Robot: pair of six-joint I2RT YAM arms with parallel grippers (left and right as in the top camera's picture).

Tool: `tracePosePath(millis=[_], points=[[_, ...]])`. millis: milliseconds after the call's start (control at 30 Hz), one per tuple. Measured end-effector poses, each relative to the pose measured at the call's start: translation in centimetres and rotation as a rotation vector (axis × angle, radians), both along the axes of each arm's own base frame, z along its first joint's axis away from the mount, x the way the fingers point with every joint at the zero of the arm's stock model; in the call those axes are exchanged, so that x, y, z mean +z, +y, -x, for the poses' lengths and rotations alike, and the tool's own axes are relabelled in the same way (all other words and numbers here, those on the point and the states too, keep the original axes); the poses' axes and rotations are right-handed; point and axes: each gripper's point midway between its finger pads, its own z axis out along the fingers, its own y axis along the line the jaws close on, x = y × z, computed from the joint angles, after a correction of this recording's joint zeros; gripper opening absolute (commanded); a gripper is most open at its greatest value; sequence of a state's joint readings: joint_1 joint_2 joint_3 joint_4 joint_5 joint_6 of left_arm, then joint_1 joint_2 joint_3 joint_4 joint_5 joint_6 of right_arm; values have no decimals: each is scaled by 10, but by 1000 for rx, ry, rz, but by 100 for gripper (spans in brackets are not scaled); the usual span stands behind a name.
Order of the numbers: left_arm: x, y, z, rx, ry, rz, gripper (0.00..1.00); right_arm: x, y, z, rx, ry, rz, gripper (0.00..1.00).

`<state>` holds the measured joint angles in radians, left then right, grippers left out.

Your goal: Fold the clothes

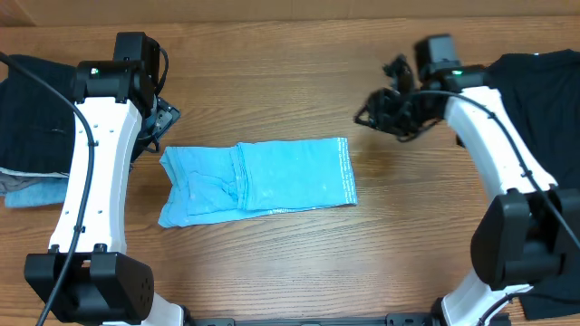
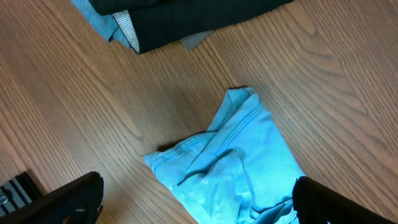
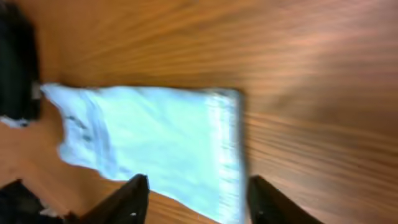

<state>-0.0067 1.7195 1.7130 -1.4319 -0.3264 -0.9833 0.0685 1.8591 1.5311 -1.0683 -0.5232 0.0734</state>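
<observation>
The robot's right gripper will next grab the T-shirt by its white printed-strip edge, opposite the crumpled sleeve end, to fold that edge over the rest.
The clothes, a light sky-blue T-shirt (image 1: 258, 179), lie folded into a long rectangle at the middle of the wooden table, with a white printed strip along the right edge. My left gripper (image 1: 164, 120) is well above the table, near the shirt's upper left corner. In the left wrist view it (image 2: 199, 208) is open wide over the crumpled sleeve end of the shirt (image 2: 239, 162). My right gripper (image 1: 373, 112) is up and to the right of the shirt, apart from it. In the blurred right wrist view it (image 3: 199, 194) is open, nothing between its fingers, with the shirt (image 3: 161, 134) below.
A stack of folded black, grey and dull-blue garments (image 1: 32, 122) sits at the left edge, also seen in the left wrist view as the stack (image 2: 174, 18). A plain black shirt (image 1: 544, 91) lies at the far right.
</observation>
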Motion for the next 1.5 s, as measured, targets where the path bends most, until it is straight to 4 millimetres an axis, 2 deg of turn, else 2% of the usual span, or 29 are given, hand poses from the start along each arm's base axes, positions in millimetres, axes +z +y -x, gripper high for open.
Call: tracePosePath(millis=[100, 133, 200, 433, 567, 733, 933, 1200, 1333, 1500], points=[[0, 0, 0, 0, 0, 0, 100, -15, -26, 8, 29, 6, 23, 63], [0, 0, 0, 0, 0, 0, 100, -25, -38, 13, 40, 6, 32, 72], [0, 0, 0, 0, 0, 0, 100, -38, -45, 15, 64, -15, 39, 79], [0, 0, 0, 0, 0, 0, 100, -83, -40, 37, 126, -31, 5, 81], [0, 0, 0, 0, 0, 0, 100, -100, -31, 45, 144, -66, -51, 81], [0, 0, 0, 0, 0, 0, 100, -107, -19, 53, 159, -100, -135, 80], [0, 0, 0, 0, 0, 0, 100, -106, -4, 56, 176, -162, -242, 79], [0, 0, 0, 0, 0, 0, 100, -106, 6, 64, 195, -154, -288, 79], [0, 0, 0, 0, 0, 0, 100, -106, 26, 69, 250, -157, -292, 74], [0, 0, 0, 0, 0, 0, 100, -105, 60, 76, 315, -157, -297, 73]])
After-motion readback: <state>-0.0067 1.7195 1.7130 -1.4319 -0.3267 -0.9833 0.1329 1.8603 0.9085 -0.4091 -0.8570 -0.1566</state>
